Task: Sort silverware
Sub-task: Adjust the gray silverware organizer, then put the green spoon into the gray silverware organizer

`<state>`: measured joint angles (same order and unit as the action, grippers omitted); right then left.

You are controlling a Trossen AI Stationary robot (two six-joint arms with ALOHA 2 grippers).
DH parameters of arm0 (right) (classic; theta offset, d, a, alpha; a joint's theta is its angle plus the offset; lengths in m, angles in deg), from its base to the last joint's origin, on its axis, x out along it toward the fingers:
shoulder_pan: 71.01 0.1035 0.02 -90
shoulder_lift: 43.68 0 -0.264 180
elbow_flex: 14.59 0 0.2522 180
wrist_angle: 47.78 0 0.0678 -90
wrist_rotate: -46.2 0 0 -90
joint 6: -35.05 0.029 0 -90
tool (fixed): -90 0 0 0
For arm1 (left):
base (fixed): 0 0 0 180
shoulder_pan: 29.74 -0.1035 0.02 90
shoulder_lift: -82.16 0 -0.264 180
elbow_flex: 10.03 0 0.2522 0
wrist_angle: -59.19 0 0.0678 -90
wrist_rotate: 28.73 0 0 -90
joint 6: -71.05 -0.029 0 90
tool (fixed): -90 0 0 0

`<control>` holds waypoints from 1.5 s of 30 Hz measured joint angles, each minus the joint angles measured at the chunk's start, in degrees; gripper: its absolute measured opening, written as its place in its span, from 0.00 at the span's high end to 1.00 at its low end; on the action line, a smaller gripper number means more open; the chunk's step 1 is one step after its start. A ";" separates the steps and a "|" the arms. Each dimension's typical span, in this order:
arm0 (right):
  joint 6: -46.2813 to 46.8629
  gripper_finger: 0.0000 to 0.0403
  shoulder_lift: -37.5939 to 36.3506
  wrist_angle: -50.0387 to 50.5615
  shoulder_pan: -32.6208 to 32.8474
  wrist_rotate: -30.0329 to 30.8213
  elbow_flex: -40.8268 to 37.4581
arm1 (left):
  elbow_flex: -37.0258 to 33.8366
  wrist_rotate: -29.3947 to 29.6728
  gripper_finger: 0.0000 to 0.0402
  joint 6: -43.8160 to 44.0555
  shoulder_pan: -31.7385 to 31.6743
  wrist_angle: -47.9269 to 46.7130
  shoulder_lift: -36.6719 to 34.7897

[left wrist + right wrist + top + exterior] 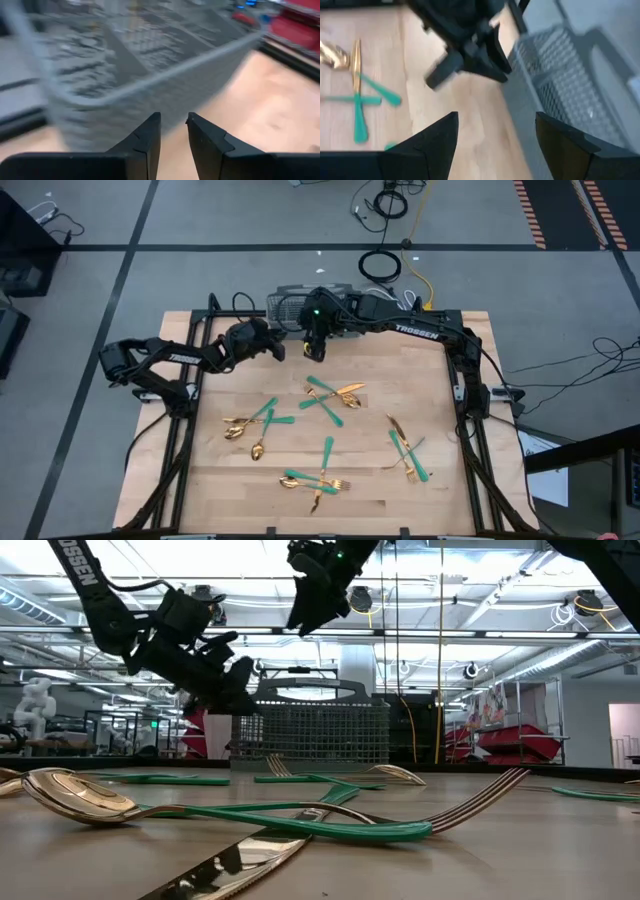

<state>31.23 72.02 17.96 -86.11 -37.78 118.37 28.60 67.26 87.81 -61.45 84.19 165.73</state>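
The spoon should be sorted into the basket [295, 302], so my right gripper should take it by its teal handle next.
The silverware, gold heads with teal handles, lies scattered on the wooden table in loose clusters [330, 395], [255, 425], [315, 478], [405, 448]; a spoon [80, 795] and a fork [480, 795] lie close in the low view. The grey mesh basket [295, 302] stands at the table's far edge. My left gripper [278, 348] hovers just near of the basket [150, 65], fingers narrowly open and empty [173, 117]. My right gripper [315, 348] hangs beside it, raised above the table [305, 615], wide open and empty [495, 120].
The two grippers are close together in front of the basket [560, 80]; the left gripper [470, 45] shows right ahead in the right wrist view. Crossed teal pieces [360, 100] lie near it. Bare wood stretches along the table's left and right sides.
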 joint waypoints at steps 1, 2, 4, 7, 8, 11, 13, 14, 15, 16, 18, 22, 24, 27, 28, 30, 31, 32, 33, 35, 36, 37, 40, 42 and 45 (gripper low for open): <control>0.58 0.38 0.00 2.25 0.13 -0.02 0.00 | 0.00 -1.47 0.75 0.47 0.29 -0.18 0.02; 1.00 0.38 0.00 4.89 0.30 -0.02 0.00 | 0.00 -3.07 0.75 1.10 0.50 -0.38 0.00; 1.86 0.38 0.09 10.67 0.85 -0.22 0.00 | 0.00 -7.37 0.75 4.02 0.90 -0.65 -0.80; 3.44 0.38 0.35 18.62 2.07 -0.42 -0.02 | 0.00 -15.23 0.75 10.28 1.58 -0.44 -3.17; 3.85 0.38 0.35 20.12 2.58 -0.44 -0.41 | 0.00 -18.06 0.75 12.05 1.78 -0.62 -4.25; 5.07 0.38 0.33 20.57 4.20 -0.46 -3.24 | 0.00 -25.29 0.75 17.56 1.85 -0.67 -8.34; 5.19 0.38 0.35 19.41 5.06 -1.19 -6.57 | 0.00 -28.64 0.75 20.55 1.84 -0.84 -11.56; 5.19 0.38 0.35 17.17 5.41 -2.16 -9.00 | 0.00 -29.74 0.75 21.64 1.84 -1.17 -13.30; 5.23 0.38 0.33 14.10 5.77 -3.05 -11.81 | 0.00 -30.48 0.75 22.04 1.84 -2.01 -15.26; 5.38 0.38 0.33 11.05 6.01 -3.54 -14.69 | 0.00 -31.06 0.75 22.41 1.86 -2.90 -17.19; 5.59 0.38 0.54 6.00 6.32 -3.75 -20.10 | 0.00 -31.36 0.75 23.03 1.85 -4.94 -20.96; 7.95 0.38 0.55 -4.80 6.13 -4.63 -27.01 | 0.00 -31.36 0.75 23.46 1.70 -7.18 -28.42; 9.27 0.38 0.55 -5.98 5.86 -4.87 -28.07 | 0.00 -31.33 0.75 23.46 1.69 -8.44 -31.89; 10.15 0.38 0.36 -8.46 5.80 -4.85 -29.25 | 0.00 -31.16 0.75 23.47 1.68 -11.21 -36.52; 10.31 0.38 0.35 -8.96 5.80 -4.85 -29.80 | 0.00 -31.01 0.75 23.47 1.68 -12.13 -37.85; 10.45 0.38 0.57 -10.57 5.80 -4.85 -31.26 | 0.00 -30.89 0.75 23.49 1.68 -13.94 -40.12; 10.46 0.38 1.09 -11.36 5.80 -4.86 -31.54 | 0.00 -30.83 0.75 23.49 1.68 -14.95 -41.16; 10.50 0.38 1.56 -11.77 5.80 -4.85 -31.63 | 0.00 -30.81 0.75 23.49 1.68 -15.66 -42.05; 10.64 0.38 2.40 -11.87 5.80 -4.74 -31.63 | 0.00 -30.81 0.75 23.50 1.68 -16.17 -43.01; 10.69 0.38 3.64 -13.06 5.80 -4.59 -31.63 | 0.00 -30.59 0.75 24.40 1.66 -16.48 -44.56; 10.69 0.38 4.42 -13.96 5.79 -4.59 -31.63 | 0.00 -30.22 0.75 24.91 1.61 -16.80 -45.28; 10.69 0.38 5.02 -14.64 5.66 -4.57 -31.63 | 0.00 -29.84 0.75 24.97 1.62 -16.85 -45.87; 11.58 0.38 6.92 -14.97 5.35 -4.30 -31.63 | 0.00 -29.72 0.75 24.95 1.58 -17.20 -47.46; 12.39 0.41 7.92 -14.14 5.31 -4.24 -31.44 | 0.00 -29.69 0.75 24.97 1.62 -17.19 -48.15; 13.35 0.53 8.69 -12.37 5.36 -4.28 -31.30 | 0.00 -29.61 0.75 24.98 1.58 -17.23 -48.92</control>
<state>44.58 80.71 5.60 -80.75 -42.06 87.07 28.60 37.65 112.79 -59.87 66.96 116.81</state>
